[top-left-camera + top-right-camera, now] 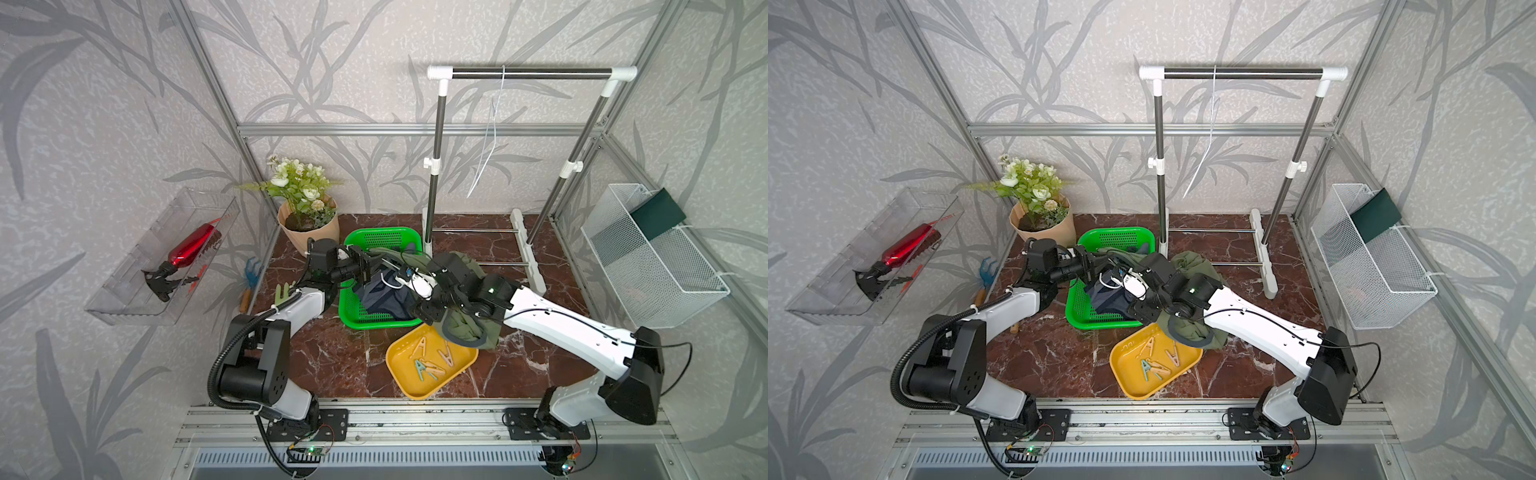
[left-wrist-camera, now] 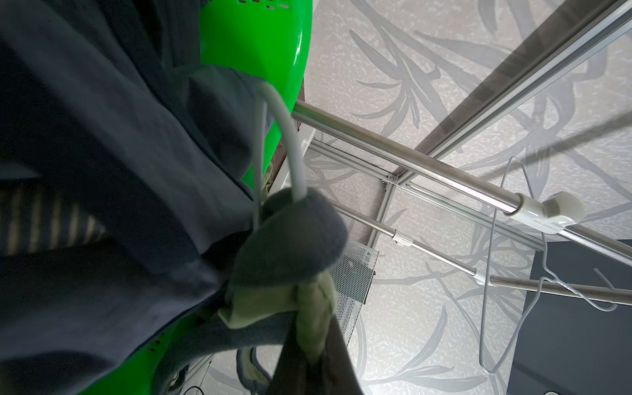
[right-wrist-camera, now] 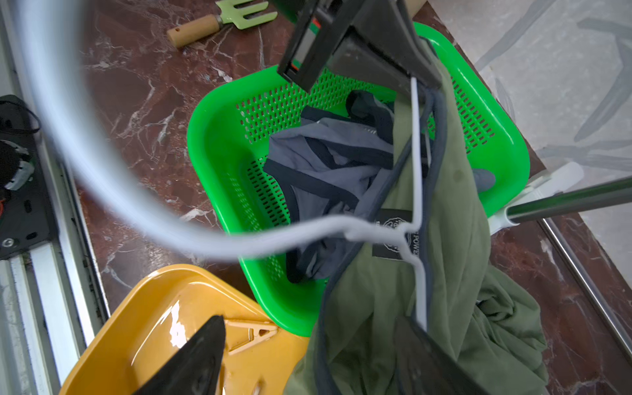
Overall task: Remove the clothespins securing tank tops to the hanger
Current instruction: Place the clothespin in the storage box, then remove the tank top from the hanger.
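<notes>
The white wire hanger's (image 3: pixel 415 154) side opposite my left gripper should be grabbed next by my right gripper, and this leaves the hanger's hook free. Then I can take off the olive tank top and rehang the empty hanger.
Several clothespins lie loose in the yellow tray (image 1: pixel 399 374): a teal one (image 1: pixel 420 370) and tan ones (image 1: pixel 446 353), one of which shows in the right wrist view (image 3: pixel 251 335). The slate-blue tank top (image 3: pixel 328 164) is crumpled in the green basket (image 3: pixel 212 143). The olive tank top (image 3: pixel 455 273) hangs on the white wire hanger (image 3: pixel 415 154) above the basket's edge. My left gripper (image 2: pixel 314 342) is shut on its navy-trimmed strap at the hanger's end. My right gripper (image 3: pixel 307 359) is open, its fingers either side of the olive cloth, one beside the hanger wire.
A garment rack (image 1: pixel 532 74) with a bare wire hanger (image 1: pixel 492 137) stands at the back. A flowerpot (image 1: pixel 309 232) sits behind the basket and a garden fork (image 3: pixel 222 20) lies to its left. A wire basket (image 1: pixel 652 257) hangs on the right wall.
</notes>
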Motion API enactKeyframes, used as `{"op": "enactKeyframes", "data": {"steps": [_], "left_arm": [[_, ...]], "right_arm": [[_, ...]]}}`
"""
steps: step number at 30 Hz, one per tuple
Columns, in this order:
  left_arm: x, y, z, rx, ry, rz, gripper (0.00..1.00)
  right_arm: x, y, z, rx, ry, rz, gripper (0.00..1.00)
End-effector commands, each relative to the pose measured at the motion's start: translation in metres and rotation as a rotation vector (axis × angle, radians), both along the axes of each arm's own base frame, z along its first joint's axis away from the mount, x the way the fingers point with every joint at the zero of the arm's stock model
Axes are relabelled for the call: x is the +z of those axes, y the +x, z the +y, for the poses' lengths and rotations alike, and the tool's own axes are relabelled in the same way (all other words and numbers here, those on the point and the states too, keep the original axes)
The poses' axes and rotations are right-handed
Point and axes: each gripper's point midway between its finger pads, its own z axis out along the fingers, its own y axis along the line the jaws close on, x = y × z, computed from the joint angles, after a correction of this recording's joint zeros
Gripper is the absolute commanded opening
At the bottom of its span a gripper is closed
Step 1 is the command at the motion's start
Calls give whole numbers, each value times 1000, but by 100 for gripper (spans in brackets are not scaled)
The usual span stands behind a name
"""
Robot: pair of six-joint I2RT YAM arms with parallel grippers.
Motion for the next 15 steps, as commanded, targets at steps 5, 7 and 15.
{"op": "enactKeyframes", "data": {"steps": [5,7,15], "left_arm": [[25,-1,-1,-25,-35,-49,0],[24,0,-1,-24,-36,-50,0],[27,5,-3,-22,-51,-56,0]], "right_arm": [[37,22,-4,-15,39,-103,79],[47,17,-9,-19,75,-100,79],[63,6,-47,-74,102,-116,79]]}}
